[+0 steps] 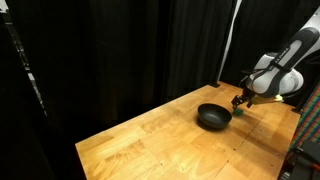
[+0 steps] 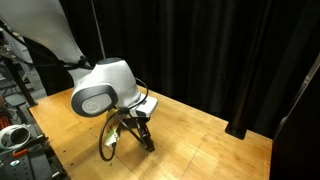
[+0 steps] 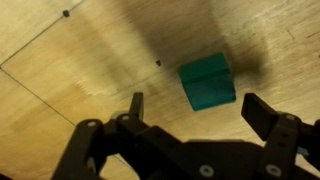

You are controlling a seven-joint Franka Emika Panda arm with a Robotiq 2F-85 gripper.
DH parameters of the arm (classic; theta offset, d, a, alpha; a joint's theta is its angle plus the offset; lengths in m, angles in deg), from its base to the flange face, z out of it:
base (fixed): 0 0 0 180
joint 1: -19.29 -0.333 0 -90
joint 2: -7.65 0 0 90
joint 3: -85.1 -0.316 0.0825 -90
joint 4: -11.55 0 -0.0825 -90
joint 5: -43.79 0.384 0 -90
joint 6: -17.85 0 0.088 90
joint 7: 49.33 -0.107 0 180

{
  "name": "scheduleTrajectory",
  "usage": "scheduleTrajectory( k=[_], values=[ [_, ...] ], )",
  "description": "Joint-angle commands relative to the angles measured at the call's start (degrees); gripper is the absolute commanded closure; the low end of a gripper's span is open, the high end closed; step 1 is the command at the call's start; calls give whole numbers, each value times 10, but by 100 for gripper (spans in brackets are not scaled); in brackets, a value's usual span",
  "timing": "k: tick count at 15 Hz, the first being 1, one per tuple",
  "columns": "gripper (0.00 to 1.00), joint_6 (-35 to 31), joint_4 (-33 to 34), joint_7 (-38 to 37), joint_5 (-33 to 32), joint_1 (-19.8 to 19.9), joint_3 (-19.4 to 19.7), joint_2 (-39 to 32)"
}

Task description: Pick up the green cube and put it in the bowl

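The green cube lies below my gripper's open fingers, so they would miss it if they closed now. My gripper should lower around the cube next, before it closes.
The green cube (image 3: 207, 82) lies on the wooden table, seen from above in the wrist view. My gripper (image 3: 196, 108) is open, its two black fingers on either side just above the cube, not touching it. In an exterior view the black bowl (image 1: 213, 117) sits on the table, and my gripper (image 1: 240, 101) hangs low over the table just beside it. A speck of green (image 1: 243, 111) shows under the fingers there. In an exterior view the arm's body hides the bowl, and the gripper (image 2: 143, 135) points down at the table.
The wooden table (image 1: 160, 140) is ringed by black curtains. Cables and equipment (image 2: 15, 135) stand beside the table edge. A thin dark line and small dots mark the tabletop (image 3: 60, 60).
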Motion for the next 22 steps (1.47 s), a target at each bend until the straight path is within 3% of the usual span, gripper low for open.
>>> scheduleTrajectory(
  k=[1,2,3,5,11,13,17,20,22],
  values=[
    [0,23,46,-12,22,6,-11,-38],
    [0,26,52,-14,26,7,-13,-42],
    [25,36,57,-15,30,10,-18,-43],
    [34,77,63,-14,38,20,-29,-35],
    [79,171,62,-47,34,5,6,9],
    [79,190,45,-54,31,4,13,52],
    [79,240,6,-57,74,20,-25,150],
    [79,301,-20,-45,164,22,-73,197],
    [79,283,-46,-36,231,12,-101,219]
  ],
)
